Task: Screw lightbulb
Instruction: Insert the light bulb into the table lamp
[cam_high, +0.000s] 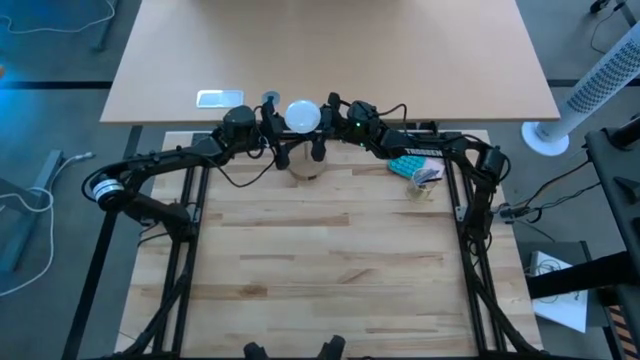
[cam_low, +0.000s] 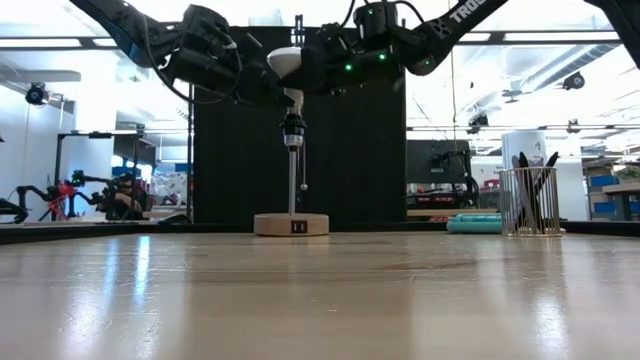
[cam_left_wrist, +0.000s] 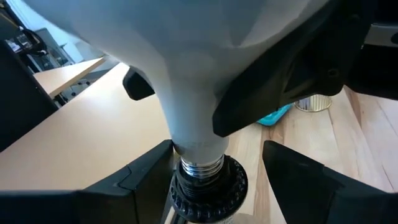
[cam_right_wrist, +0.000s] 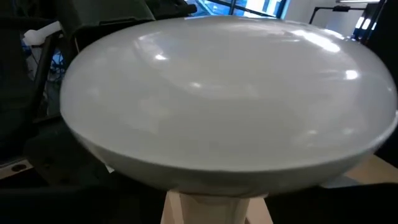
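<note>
My left gripper grabs the socket by its body below the toothed ring next, to steady the lamp while the lightbulb screws in.
The white lightbulb stands base down over the black socket of a lamp with a thin stem and a round wooden base. Its grey threaded base enters the socket, with some thread showing. My right gripper comes from the table's right and is shut on the bulb's tapered neck, below the globe. My left gripper comes from the table's left, lower down, and is open. Its fingers stand on either side of the socket and bulb neck: one close beside the socket, the other apart from it. My right gripper pinches the bulb's white neck between its two fingers, one on each side. The fingers come roughly level from the table's right side. The bulb stands upright with its threaded base in the socket. My right wrist view shows mostly the globe, with some of the neck below it.
A wire pen cup and a teal object stand to the right of the lamp, near the right arm. A second tabletop lies beyond the far edge, with a white rectangle on it. The near part of the wooden table is bare.
</note>
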